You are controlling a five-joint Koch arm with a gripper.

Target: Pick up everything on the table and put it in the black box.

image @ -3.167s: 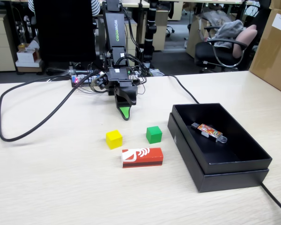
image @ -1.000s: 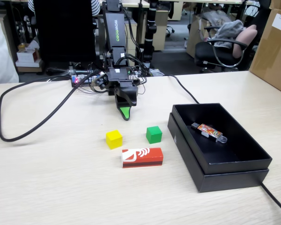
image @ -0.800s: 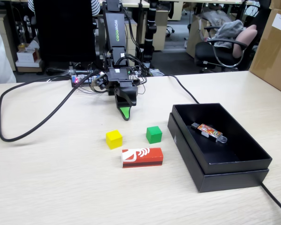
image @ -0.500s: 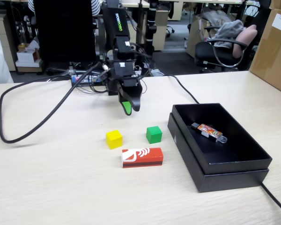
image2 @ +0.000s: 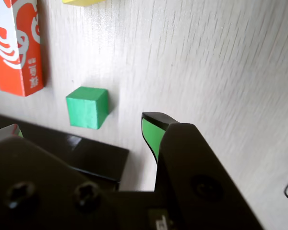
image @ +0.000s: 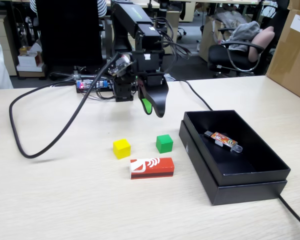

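Observation:
The robot's gripper next needs to grab the small green cube (image: 164, 143) by the cube's flat opposite sides, so that it can put the cube in the black box.
A small yellow cube (image: 121, 148), a small green cube (image: 164, 143) and a longer red-orange block with a white swirl (image: 151, 167) lie on the beige table (image: 65, 200), left of the shallow black box (image: 200, 159). My gripper (image: 154, 113) hangs open in the air behind and above the green cube, holding nothing. In the wrist view the gripper (image2: 80, 125) has its jaws spread wide. The green cube (image2: 86, 106) lies ahead between them, beside the black box's corner (image2: 93, 155). The red block (image2: 17, 48) and an edge of the yellow cube (image2: 81, 1) lie further off.
A small multicoloured stick (image: 223, 140) lies inside the black box. A thick black cable (image: 25, 150) loops over the table's left part; another cable (image: 295, 215) runs past the box's near right corner. A cardboard carton (image: 292, 50) stands at the far right.
The arm has lifted off its rest at the table's back and swung right and forward. The gripper now hangs above the table near the green cube. The cable loop shifted right.

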